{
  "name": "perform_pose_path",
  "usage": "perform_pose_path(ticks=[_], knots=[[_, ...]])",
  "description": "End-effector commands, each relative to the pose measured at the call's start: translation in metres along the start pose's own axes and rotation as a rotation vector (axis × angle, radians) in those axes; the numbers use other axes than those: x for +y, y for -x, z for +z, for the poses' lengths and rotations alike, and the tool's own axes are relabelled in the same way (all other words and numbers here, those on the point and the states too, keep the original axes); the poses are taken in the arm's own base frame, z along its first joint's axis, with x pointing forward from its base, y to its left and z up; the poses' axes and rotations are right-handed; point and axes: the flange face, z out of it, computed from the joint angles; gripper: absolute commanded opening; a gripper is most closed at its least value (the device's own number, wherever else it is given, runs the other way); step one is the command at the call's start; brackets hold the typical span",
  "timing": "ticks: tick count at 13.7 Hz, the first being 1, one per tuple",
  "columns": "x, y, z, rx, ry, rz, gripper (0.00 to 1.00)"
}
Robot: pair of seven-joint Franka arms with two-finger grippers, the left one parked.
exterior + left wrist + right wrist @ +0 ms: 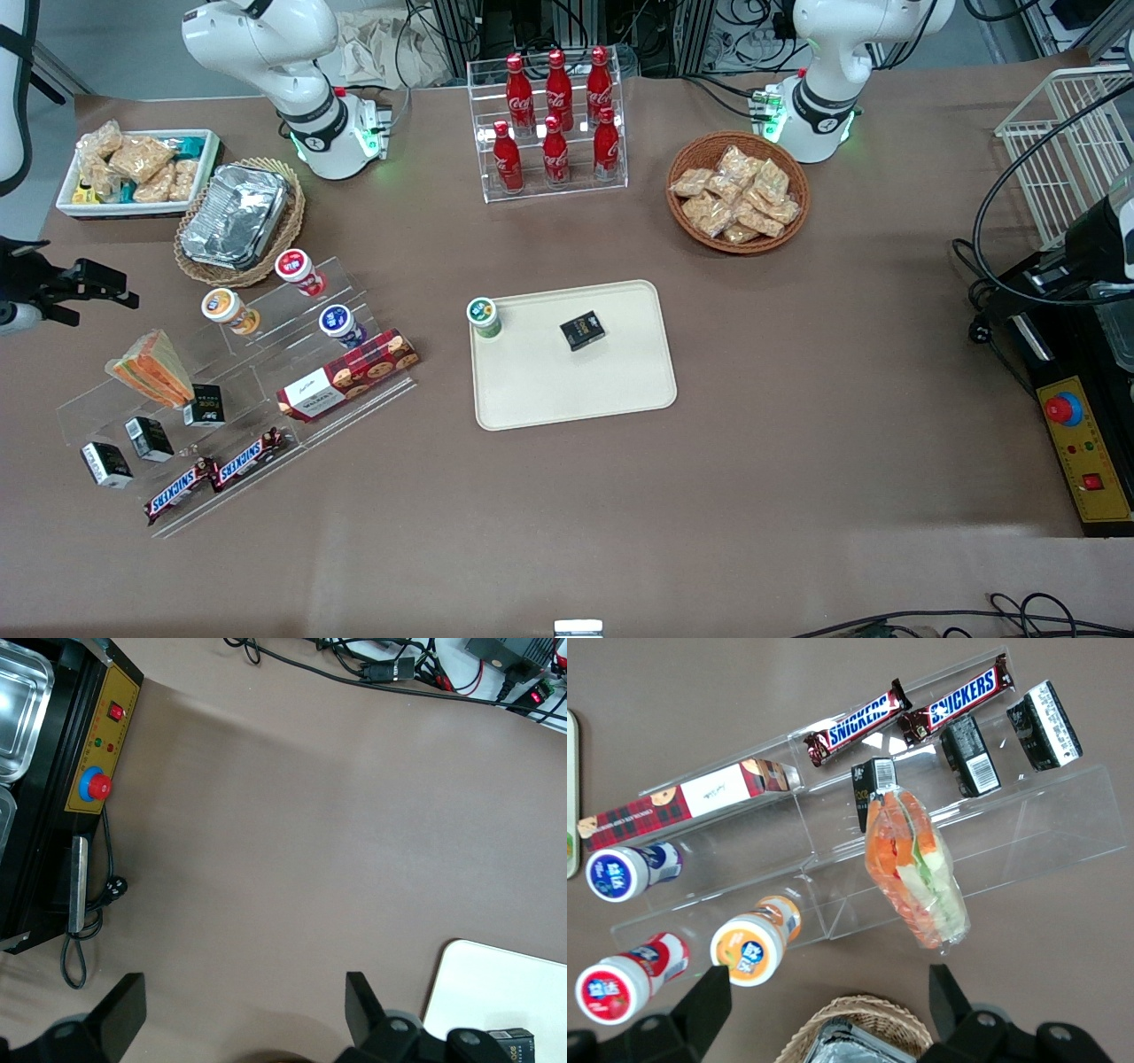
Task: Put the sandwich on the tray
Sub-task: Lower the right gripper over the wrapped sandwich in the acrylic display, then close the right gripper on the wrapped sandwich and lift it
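My right gripper is going to grab the sandwich next, by the upper part of its wrapped wedge [154, 353], so that it can place the sandwich on the tray [532, 390].
The sandwich [152, 368], a clear-wrapped wedge with orange, pale and green layers, leans on the upper step of a clear acrylic stand toward the working arm's end of the table. It also shows in the right wrist view [914, 868]. My right gripper [120, 288] hangs open and empty above the table. It is a little farther from the front camera than the sandwich, and in its own view [828, 997] its fingers straddle the wicker basket's rim. The cream tray [532, 390] lies mid-table with a green-lidded cup [484, 316] and a small black box [582, 330] on it.
The stand also holds three yogurt cups [749, 948], a red biscuit box [347, 375], two Snickers bars [217, 474] and small black boxes [147, 438]. A foil container in a wicker basket [237, 217] and a white snack bin [137, 170] stand nearby. A cola rack [554, 124] and a snack basket [737, 193] stand farther back.
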Motion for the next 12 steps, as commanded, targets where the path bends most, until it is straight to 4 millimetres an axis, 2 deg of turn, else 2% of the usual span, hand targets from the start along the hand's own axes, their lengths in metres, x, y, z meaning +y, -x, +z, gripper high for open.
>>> perform_pose_path(ticks=[1, 7, 12], knots=[[-0.001, 0.0, 0.011, 0.015, -0.006, -0.022, 0.99], [0.008, -0.006, 0.058, 0.021, 0.027, -0.018, 0.99], [0.016, -0.006, 0.07, 0.034, 0.079, -0.081, 0.99]])
